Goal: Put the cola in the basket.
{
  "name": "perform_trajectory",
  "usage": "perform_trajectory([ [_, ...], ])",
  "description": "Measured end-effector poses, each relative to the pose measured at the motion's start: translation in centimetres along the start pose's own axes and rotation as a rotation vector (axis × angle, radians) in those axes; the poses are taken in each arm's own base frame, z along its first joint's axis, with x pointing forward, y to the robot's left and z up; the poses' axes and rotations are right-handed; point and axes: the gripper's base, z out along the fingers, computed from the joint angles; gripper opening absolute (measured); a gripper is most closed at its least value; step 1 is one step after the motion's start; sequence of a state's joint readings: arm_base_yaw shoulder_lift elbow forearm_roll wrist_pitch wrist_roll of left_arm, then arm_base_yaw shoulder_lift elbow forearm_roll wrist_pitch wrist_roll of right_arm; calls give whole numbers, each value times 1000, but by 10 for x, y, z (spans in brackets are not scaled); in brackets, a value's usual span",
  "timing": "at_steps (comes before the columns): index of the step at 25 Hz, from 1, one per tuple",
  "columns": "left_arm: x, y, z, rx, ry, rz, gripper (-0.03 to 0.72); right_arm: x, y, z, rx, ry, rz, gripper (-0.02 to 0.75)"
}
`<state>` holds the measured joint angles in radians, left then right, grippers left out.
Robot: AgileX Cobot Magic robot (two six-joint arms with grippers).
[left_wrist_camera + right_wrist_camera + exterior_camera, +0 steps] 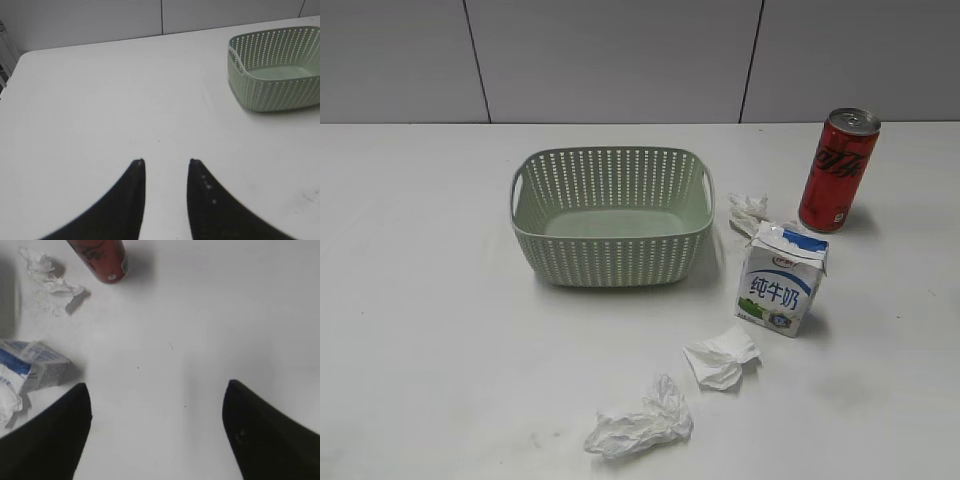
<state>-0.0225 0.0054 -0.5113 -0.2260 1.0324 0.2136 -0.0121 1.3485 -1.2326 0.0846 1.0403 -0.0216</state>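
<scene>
My right gripper should next put the cola in the basket point(610, 255), so it should take hold of the cola by its upper part point(845, 140).
The cola point(838, 170), a tall slim red can with a silver top, stands upright at the back right of the white table; its lower part shows at the top of the right wrist view point(102, 260). The pale green basket point(610, 255) stands empty at the table's middle; it also shows at the right of the left wrist view point(272, 95). My left gripper point(166, 161) is open and empty over bare table, left of the basket. My right gripper point(157, 385) is wide open and empty, well short of the cola. Neither gripper shows in the exterior view.
A white-and-blue milk carton point(782, 280) stands between basket and cola, also at the left of the right wrist view point(30, 367). Crumpled tissues lie beside the basket point(748, 212), in front of the carton point(722, 358) and near the front edge point(638, 425).
</scene>
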Motion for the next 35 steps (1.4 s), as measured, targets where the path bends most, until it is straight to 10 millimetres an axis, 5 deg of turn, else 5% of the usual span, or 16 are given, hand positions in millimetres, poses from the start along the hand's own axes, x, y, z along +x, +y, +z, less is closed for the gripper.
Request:
perform_trajectory([
  [7,0,0,0,0,0,0,230,-43,5,36,-7,32,-25,599],
  [16,0,0,0,0,0,0,230,-80,62,86,-56,66,-148,594],
  [26,0,0,0,0,0,0,230,-91,74,155,-24,116,-113,678],
  [35,0,0,0,0,0,0,230,-93,74,177,-13,86,-70,678],
])
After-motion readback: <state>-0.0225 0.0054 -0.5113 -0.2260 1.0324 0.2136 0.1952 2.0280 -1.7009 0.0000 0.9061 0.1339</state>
